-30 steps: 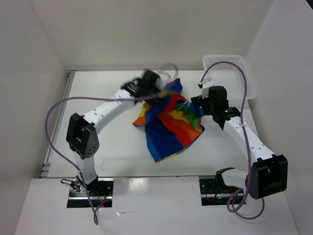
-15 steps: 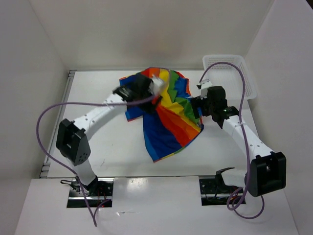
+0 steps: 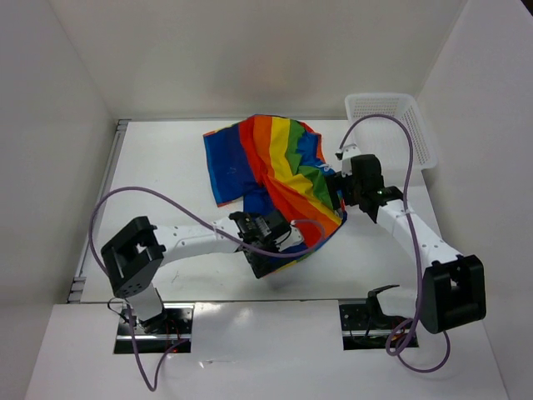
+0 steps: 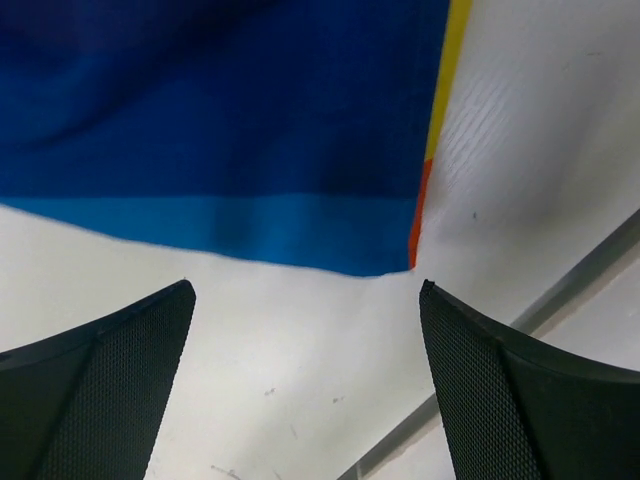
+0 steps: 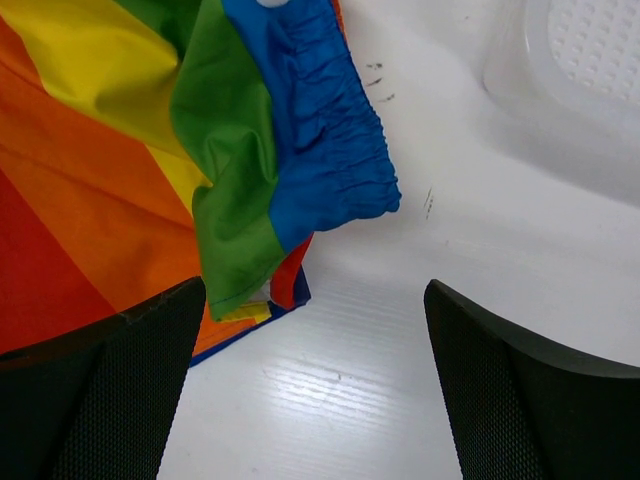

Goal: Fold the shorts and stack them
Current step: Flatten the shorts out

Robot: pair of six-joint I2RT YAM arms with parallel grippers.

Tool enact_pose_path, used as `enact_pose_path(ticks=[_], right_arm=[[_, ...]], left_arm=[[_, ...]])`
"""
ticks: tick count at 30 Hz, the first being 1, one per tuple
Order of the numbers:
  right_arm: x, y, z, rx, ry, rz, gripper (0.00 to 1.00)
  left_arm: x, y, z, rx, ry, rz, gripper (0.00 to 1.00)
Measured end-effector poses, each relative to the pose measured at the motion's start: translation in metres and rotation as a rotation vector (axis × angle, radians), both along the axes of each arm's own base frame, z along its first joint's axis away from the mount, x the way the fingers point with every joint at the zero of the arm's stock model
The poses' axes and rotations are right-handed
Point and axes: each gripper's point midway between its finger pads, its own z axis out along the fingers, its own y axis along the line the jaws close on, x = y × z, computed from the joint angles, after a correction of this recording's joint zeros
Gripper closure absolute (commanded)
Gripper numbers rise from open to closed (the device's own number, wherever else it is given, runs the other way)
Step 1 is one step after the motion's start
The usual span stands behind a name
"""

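The shorts need to be stretched from their hem for folding, so my right gripper will grab the corner of their blue gathered waistband next.
The rainbow-striped shorts lie spread over the middle and back of the table, with the blue part to the back left. My left gripper hovers over their near corner. In the left wrist view it is open and empty above bare table, just short of the blue hem. My right gripper is at the shorts' right edge. In the right wrist view it is open and empty, with the blue gathered waistband and a green fold just ahead to the left.
A white mesh basket stands at the back right corner; its rim shows in the right wrist view. White walls enclose the table on three sides. Purple cables loop off both arms.
The left gripper opened and let go of the shorts, then swung from the back of the table to their near corner. The shorts now lie spread out. The right arm barely moved.
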Motion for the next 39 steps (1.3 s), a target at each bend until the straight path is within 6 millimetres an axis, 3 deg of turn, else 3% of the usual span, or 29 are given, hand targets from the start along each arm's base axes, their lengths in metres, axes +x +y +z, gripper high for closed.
enact_pose_path(ticks=[5,8,9,10,12,14,17,23,29,34,39], right_arm=[[-0.001,-0.003,-0.003,-0.001,0.004,-0.023,0.08],[0.0,-0.01,-0.002,0.025,0.005,-0.068,0.12],[0.002,-0.013,-0.001,0.034,0.004,-0.087,0.13],[0.004,-0.016,0.001,0.048,0.0,-0.112,0.13],[0.009,-0.022,0.004,0.072,-0.01,-0.151,0.15],[0.012,-0.024,0.007,0.094,-0.015,-0.175,0.17],[0.012,-0.019,0.006,0.132,-0.008,-0.181,0.17],[0.009,0.0,-0.007,0.239,0.051,-0.17,0.17],[0.001,0.019,-0.038,0.374,0.171,-0.221,0.18],[0.001,0.02,-0.052,0.42,0.207,-0.316,0.21],[0.008,0.014,-0.061,0.425,0.2,-0.399,0.21]], left_arm=[[-0.007,-0.013,-0.02,0.0,0.039,-0.029,0.02],[-0.009,-0.018,-0.031,-0.013,0.062,-0.034,0.29],[-0.009,-0.019,-0.035,-0.011,0.068,-0.034,0.43],[-0.011,-0.02,-0.038,-0.016,0.084,-0.04,0.63],[-0.01,-0.024,-0.038,-0.033,0.076,-0.039,0.78],[-0.007,-0.026,-0.038,-0.04,0.065,-0.042,1.0],[0.0,-0.018,-0.037,-0.044,0.045,-0.014,1.0],[0.013,0.054,-0.028,0.064,0.006,0.126,1.0],[0.01,0.059,-0.018,0.068,-0.012,0.124,0.99],[0.015,0.068,-0.019,0.098,-0.037,0.144,0.99],[0.019,0.11,-0.036,0.19,-0.05,0.228,0.99]])
